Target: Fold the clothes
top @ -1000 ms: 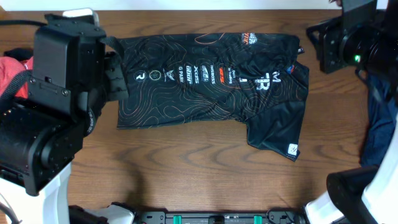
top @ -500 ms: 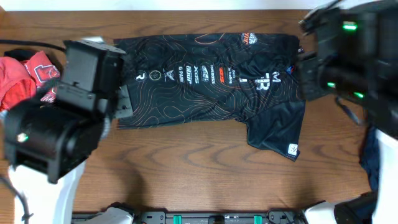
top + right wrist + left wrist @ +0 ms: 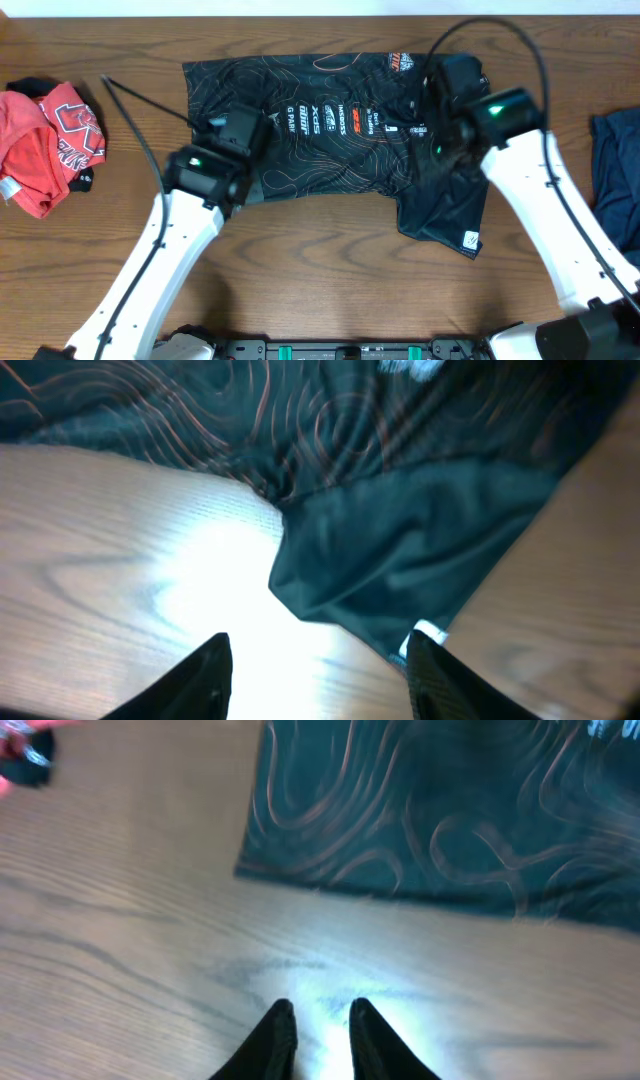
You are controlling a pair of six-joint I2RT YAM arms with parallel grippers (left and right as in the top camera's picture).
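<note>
My right gripper grabs the hanging sleeve of the black jersey next, near the white tag, to fold that side of the jersey over its body.
The black jersey (image 3: pixel 330 165) with thin orange contour lines and white and red logos lies spread flat on the wooden table, with one sleeve (image 3: pixel 445 215) hanging toward the front right. My left gripper (image 3: pixel 228 145) hovers over the jersey's left end. In the left wrist view its fingers (image 3: pixel 322 1018) are only slightly apart, empty, over bare wood just short of the jersey's corner (image 3: pixel 430 810). My right gripper (image 3: pixel 455 105) hovers over the jersey's right part. In the right wrist view its fingers (image 3: pixel 318 655) are partly open and empty, above the table beside the sleeve (image 3: pixel 400 560) and its white tag (image 3: pixel 428 632).
A crumpled red garment (image 3: pixel 50 135) lies at the table's left edge; a corner of it shows in the left wrist view (image 3: pixel 22 750). A dark blue garment (image 3: pixel 615 175) lies at the right edge. Bare wood (image 3: pixel 320 280) runs along the front.
Both arms have come down from close under the camera toward the jersey. The jersey has not moved.
</note>
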